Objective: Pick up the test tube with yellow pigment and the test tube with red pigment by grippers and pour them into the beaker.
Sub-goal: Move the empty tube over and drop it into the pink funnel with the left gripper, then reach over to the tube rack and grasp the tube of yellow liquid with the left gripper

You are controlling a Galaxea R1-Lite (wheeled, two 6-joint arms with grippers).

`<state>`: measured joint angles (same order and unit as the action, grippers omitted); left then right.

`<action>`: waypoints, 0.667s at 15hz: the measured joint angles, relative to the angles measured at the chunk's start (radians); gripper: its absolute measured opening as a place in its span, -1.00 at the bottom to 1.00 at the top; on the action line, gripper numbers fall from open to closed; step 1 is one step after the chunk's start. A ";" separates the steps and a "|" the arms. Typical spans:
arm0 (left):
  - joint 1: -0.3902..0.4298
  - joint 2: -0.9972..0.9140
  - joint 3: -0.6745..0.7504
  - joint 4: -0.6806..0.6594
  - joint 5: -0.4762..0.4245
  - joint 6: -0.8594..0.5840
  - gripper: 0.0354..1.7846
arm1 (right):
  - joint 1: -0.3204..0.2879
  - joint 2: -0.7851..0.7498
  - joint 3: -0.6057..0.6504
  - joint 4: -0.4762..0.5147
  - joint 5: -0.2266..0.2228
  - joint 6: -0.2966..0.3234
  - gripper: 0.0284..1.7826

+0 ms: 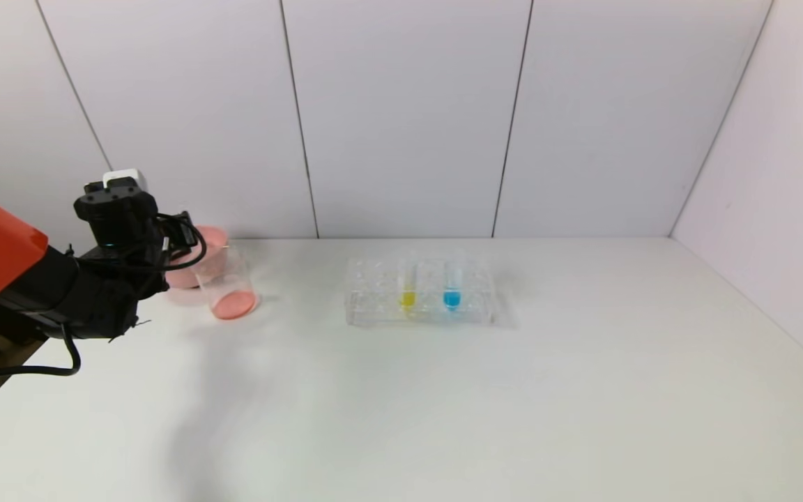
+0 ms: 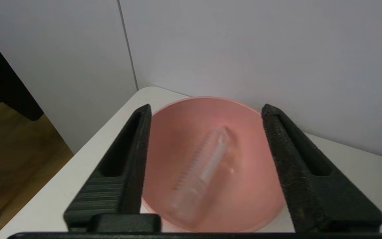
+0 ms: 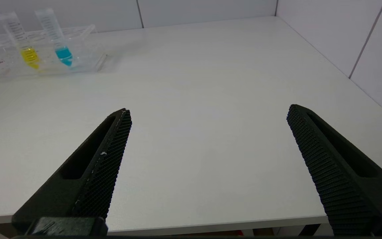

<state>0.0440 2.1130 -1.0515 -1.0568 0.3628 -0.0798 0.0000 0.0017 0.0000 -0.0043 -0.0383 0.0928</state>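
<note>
The left gripper will next grab the yellow test tube by its upper part below the tube's rim (image 1: 408,271), because the clear rack (image 1: 373,293) surrounds the lower end of the yellow test tube.
My left gripper (image 2: 207,108) hangs open over the pink bowl (image 2: 260,186) at the table's far left. Between and below its jaws, a clear marked tube (image 2: 204,169) with a faint orange tinge lies loose inside the bowl, blurred; it looks like the test tube with red pigment. The beaker (image 1: 231,289) stands just right of the bowl with pink-red liquid at its bottom. The test tube with yellow pigment (image 1: 408,289) stands upright in the clear rack (image 1: 373,293) mid-table, also in the right wrist view (image 3: 25,49). My right gripper (image 3: 209,109) is open and empty at the table's near edge.
A blue-tipped tube (image 1: 452,293) stands in the rack beside the yellow one. White wall panels close the back and right sides. The table's left edge drops off close to the bowl (image 1: 210,240).
</note>
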 joint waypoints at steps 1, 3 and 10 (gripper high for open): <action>0.000 -0.001 0.000 -0.008 0.001 0.001 0.52 | 0.000 0.000 0.000 0.000 0.000 0.000 0.92; 0.000 -0.015 0.000 -0.017 0.000 0.003 0.79 | 0.000 0.000 0.000 0.000 0.000 0.000 0.92; 0.000 -0.162 0.021 0.058 -0.179 0.012 0.98 | 0.000 0.000 0.000 0.000 0.000 0.000 0.92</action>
<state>0.0440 1.9513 -1.0304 -0.9985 0.1843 -0.0681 0.0000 0.0017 0.0000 -0.0043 -0.0383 0.0932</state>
